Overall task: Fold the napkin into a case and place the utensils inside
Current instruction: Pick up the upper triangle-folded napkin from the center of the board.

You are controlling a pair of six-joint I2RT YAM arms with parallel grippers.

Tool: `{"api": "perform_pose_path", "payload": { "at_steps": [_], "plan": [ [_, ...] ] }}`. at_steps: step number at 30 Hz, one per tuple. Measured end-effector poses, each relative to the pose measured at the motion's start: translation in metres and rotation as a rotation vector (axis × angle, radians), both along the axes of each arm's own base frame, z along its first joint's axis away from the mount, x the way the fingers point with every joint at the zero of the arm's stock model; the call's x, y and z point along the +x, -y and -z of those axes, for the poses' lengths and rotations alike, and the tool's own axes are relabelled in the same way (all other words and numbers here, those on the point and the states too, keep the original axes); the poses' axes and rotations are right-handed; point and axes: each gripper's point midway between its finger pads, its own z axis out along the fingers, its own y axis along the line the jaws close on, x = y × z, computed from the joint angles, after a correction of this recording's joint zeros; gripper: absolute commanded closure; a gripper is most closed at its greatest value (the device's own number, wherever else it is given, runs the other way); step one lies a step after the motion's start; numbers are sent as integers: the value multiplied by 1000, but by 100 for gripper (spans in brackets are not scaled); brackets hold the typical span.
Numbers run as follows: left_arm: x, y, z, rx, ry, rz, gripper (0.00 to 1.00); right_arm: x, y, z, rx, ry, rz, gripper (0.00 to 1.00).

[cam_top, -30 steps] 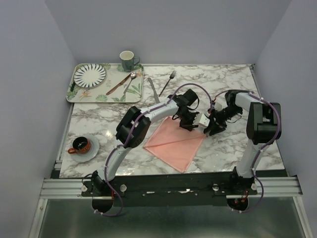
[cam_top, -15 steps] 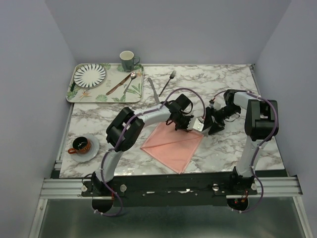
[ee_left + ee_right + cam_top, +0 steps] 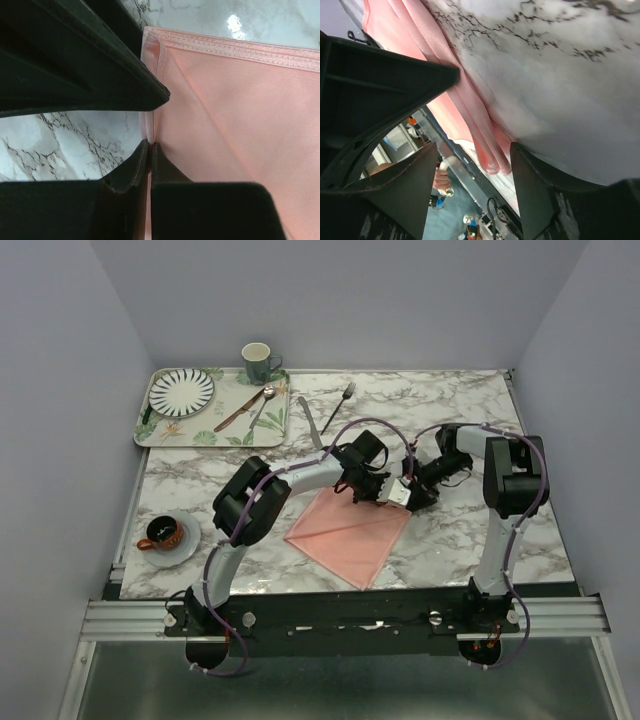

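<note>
The napkin's folded corner reaches past both fingers between them, so closing now would catch it. It is time for my right gripper to close on the corner now.
The salmon-pink napkin (image 3: pixel 348 535) lies flat on the marble table as a diamond with a diagonal crease. My left gripper (image 3: pixel 390 493) sits at its far right corner, shut on the hemmed edge (image 3: pixel 149 131); in the left wrist view the left gripper (image 3: pixel 150 145) pinches that hem. My right gripper (image 3: pixel 418 492) meets it from the right, open, and in the right wrist view the right gripper (image 3: pixel 472 150) straddles the napkin's layered corner (image 3: pixel 487 152). The fork (image 3: pixel 345 400) and knife (image 3: pixel 310 422) lie apart on the marble at the back. No case is in view.
A floral tray (image 3: pixel 175 430) at the back left holds a striped plate (image 3: pixel 181 391), a spoon (image 3: pixel 262 405) and a brown-handled utensil (image 3: pixel 236 412). A mug (image 3: pixel 258 362) stands on the tray's back right corner. A cup on a saucer (image 3: pixel 165 535) sits front left.
My left gripper has shut on the napkin's edge and shifted left with it, dragging the cloth slightly left. My right gripper has slid left up to the same corner.
</note>
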Motion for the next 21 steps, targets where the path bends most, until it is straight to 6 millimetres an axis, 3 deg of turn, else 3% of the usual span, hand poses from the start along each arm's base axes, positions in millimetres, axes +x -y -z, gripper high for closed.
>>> {"api": "perform_pose_path", "payload": {
  "at_steps": [8, 15, 18, 20, 21],
  "plan": [
    [1, 0, 0, -2, -2, -5, 90, -7, -6, 5, 22, -20, -38, 53],
    [3, -2, -1, -5, -9, -12, 90, -10, -4, 11, 21, -18, -60, 58],
    [4, -3, -1, -5, -13, -16, 90, -9, -4, 11, 20, -24, -60, 66],
    [4, -3, -1, -6, -16, -17, 85, -6, -4, 12, 19, -19, -61, 80],
    [4, -3, -1, -7, -18, -19, 72, -5, -4, 12, 17, -16, -61, 86]
  ]
}}
